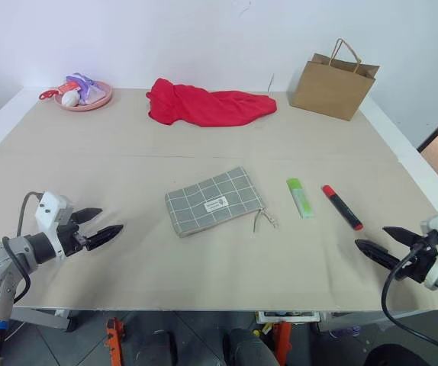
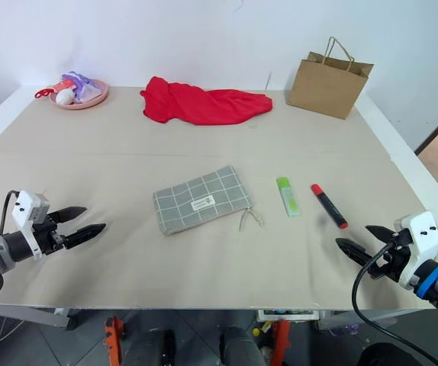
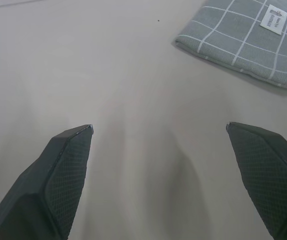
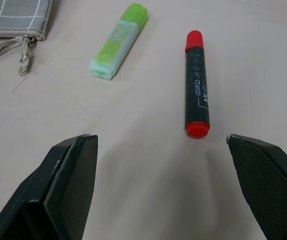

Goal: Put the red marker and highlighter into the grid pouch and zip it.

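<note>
The cloth pouch lies wide and flat, so my left gripper will next pinch the pouch by its zip-edge corner opposite the cord pull.
The grey grid pouch [image 1: 214,200] lies flat at the table's middle, its cord pull [image 1: 264,219] trailing off its right end. Just right of it lies the light-green highlighter [image 1: 300,197], and beside that the red marker [image 1: 342,207] with its black middle. My right gripper [image 1: 379,242] hovers open near the front right edge, a short way in front of the marker, which also lies ahead of it in the right wrist view [image 4: 197,84]. My left gripper [image 1: 102,225] is open at the front left, pointing toward the pouch [image 3: 243,35], with nothing between its fingers.
A red cloth [image 1: 207,104] lies at the back centre, a brown paper bag [image 1: 333,80] stands at the back right, and a pink plate [image 1: 85,95] with small items sits at the back left. The table's front edge [image 1: 204,309] runs close below both grippers.
</note>
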Tool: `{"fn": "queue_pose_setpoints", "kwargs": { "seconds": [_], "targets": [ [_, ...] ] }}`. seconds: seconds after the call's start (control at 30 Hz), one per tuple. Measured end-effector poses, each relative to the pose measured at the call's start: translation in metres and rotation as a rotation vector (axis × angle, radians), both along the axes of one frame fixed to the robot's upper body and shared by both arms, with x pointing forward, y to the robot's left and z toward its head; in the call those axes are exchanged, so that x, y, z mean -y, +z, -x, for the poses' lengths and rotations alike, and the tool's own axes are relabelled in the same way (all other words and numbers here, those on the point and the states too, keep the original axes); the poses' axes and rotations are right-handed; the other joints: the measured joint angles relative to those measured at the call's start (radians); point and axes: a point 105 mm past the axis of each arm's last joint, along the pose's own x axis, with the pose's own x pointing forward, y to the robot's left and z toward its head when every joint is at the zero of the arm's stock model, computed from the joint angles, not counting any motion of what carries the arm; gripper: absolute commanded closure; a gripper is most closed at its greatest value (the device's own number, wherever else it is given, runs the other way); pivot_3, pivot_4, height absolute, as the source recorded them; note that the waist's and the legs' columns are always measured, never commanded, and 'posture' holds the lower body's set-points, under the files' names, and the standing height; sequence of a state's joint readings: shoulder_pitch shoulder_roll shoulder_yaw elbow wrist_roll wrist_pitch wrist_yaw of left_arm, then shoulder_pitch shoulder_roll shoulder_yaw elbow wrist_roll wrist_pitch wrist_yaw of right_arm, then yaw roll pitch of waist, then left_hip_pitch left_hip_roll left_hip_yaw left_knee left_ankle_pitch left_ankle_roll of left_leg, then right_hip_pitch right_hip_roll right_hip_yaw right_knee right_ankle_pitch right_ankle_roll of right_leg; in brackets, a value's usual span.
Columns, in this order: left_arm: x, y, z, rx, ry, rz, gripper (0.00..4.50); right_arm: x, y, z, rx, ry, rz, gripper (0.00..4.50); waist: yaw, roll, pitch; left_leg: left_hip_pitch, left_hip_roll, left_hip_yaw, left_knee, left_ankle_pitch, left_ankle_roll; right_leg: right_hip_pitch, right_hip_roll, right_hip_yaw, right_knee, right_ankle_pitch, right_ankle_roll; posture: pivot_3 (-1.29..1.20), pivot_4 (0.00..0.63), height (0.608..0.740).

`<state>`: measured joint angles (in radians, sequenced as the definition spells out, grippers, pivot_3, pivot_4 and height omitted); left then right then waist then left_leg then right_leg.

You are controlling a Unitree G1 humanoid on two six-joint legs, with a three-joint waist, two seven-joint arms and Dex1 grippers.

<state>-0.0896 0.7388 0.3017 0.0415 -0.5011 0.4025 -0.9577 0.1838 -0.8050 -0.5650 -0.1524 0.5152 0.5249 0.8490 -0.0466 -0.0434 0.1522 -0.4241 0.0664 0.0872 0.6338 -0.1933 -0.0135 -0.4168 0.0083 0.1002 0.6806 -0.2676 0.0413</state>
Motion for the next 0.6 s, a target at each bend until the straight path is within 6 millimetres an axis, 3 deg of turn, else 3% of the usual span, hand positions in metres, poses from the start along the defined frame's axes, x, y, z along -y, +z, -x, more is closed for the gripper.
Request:
{"fn": "queue_pose_setpoints", "kwargs": {
  "seconds": [0.3, 0.43, 0.5, 0.53, 0.6],
  "targets": [
    [0.009, 0.014, -0.001, -0.034, -0.074, 0.077, 0.09, -0.002, -0.001, -0.005, -0.011, 0.008, -0.001, 0.02, 0.0, 0.0, 0.0, 0.0, 0.0, 0.0, 0.0, 0.0, 0.0, 0.0, 0.0, -0.001, 0.0, 0.0, 0.0, 0.0, 0.15, 0.74],
    [0.007, 0.02, -0.007, 0.0, -0.068, 0.082, 0.0, -0.002, -0.001, -0.005, -0.014, 0.008, -0.005, 1.06, 0.0, 0.0, 0.0, 0.0, 0.0, -0.001, 0.0, 0.0, 0.0, 0.0, 0.0, -0.001, 0.0, 0.0, 0.0, 0.0, 0.15, 0.74],
    [0.007, 0.026, -0.012, 0.053, -0.068, 0.076, 0.0, -0.002, -0.001, -0.005, -0.017, 0.012, -0.009, 2.01, 0.001, 0.0, 0.0, 0.0, 0.0, -0.001, 0.0, 0.0, 0.0, 0.001, 0.0, -0.001, 0.0, 0.0, 0.0, 0.0, 0.15, 0.74],
    [0.007, 0.028, -0.012, 0.078, -0.074, 0.057, 0.0, -0.002, -0.001, -0.005, -0.017, 0.014, -0.011, 2.14, 0.001, 0.0, 0.0, 0.0, 0.0, -0.001, 0.0, 0.0, 0.0, 0.001, 0.0, -0.001, 0.0, 0.0, 0.0, 0.0, 0.15, 0.74],
    [0.008, 0.031, -0.013, 0.144, -0.096, -0.011, 0.0, -0.003, 0.0, -0.006, -0.019, 0.019, -0.018, 3.16, 0.0, 0.0, 0.0, 0.0, 0.0, 0.0, 0.0, 0.0, 0.0, 0.001, 0.0, 0.0, 0.0, 0.0, 0.0, 0.0, 0.15, 0.74]
  ]
}}
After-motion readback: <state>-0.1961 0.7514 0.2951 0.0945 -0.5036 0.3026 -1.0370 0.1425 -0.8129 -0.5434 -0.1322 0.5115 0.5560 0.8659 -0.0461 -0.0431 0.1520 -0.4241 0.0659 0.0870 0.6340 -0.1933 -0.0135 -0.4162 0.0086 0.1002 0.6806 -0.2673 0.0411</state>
